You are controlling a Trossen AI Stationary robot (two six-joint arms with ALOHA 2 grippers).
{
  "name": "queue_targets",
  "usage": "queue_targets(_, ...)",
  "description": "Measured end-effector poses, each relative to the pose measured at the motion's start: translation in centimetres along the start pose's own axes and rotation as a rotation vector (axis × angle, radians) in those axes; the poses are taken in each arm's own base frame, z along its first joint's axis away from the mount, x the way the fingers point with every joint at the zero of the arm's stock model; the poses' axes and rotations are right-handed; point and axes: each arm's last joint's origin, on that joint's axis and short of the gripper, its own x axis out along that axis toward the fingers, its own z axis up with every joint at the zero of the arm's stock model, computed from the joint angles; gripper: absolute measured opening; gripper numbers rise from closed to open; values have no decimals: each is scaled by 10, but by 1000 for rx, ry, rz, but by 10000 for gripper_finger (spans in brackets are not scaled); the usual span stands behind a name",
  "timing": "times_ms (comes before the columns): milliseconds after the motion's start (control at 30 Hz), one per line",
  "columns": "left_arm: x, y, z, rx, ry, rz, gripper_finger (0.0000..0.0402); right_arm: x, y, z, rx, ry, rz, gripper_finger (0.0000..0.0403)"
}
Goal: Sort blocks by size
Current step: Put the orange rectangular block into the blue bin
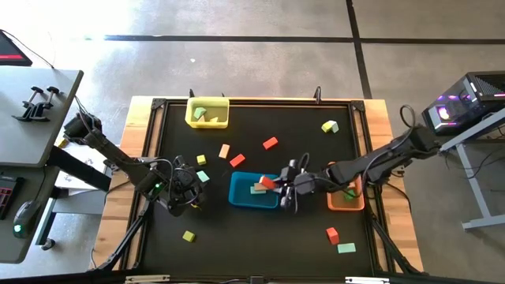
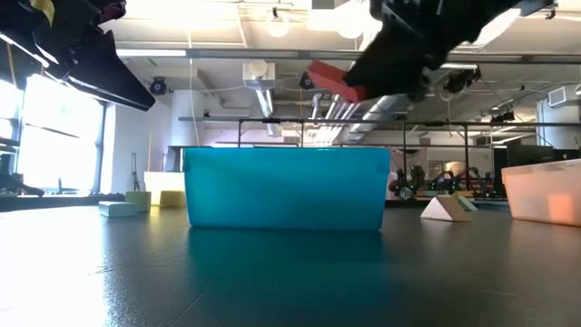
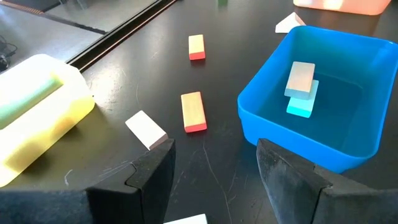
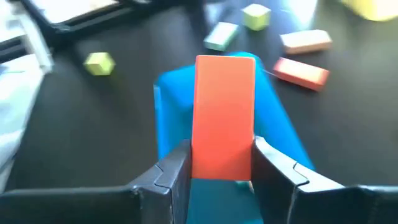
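Note:
The red bar (image 4: 222,115) in my right gripper still hangs tilted above the blue tray (image 4: 175,106), so it's too early to let go. My right gripper should lower the bar about 7 cm first, then release it into the tray.
My right gripper (image 1: 278,188) is shut on a red flat bar (image 4: 224,115) above the blue tray (image 1: 254,190), near its right end. The tray holds two flat blocks (image 3: 301,87), a tan one on a pale green one. My left gripper (image 1: 192,192) is open and empty, left of the blue tray. Loose blocks lie on the black mat: red ones (image 1: 270,143), (image 1: 237,160), a tan one (image 1: 224,151), lime ones (image 1: 188,236), (image 1: 201,159) and pale green ones (image 1: 346,248). The yellow tray (image 1: 207,112) holds more blocks. My right gripper pinches the red bar by its two long sides (image 4: 200,163) at the bar's near end, between the two fingers. The fingers lie along the bar, which sticks out ahead of them. The bar hangs lifted clear above the blue tray, tilted (image 2: 331,82).
The orange tray (image 1: 346,193) stands right of the blue tray, under my right arm. A red block (image 1: 332,234) lies at the near right, a lime and pale green pair (image 1: 330,126) at the far right. The mat's raised frame (image 1: 154,142) bounds the work area.

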Motion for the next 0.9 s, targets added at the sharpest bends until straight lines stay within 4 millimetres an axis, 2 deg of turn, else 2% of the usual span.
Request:
queue_targets(233, 0, 0, 0, 6, -1, 0, 213, 37, -11, -13, -18, 81, 69, 139)
queue_targets(400, 0, 0, 0, 6, -1, -1, 213, 55, -17, -22, -1, 135, 109, 144)
queue_targets(700, 0, 0, 0, 5, -1, -1, 213, 59, -18, -24, -5, 125, 88, 149)
queue_targets(900, 0, 0, 0, 6, -1, -1, 213, 60, -19, -22, -3, 95, 64, 181)
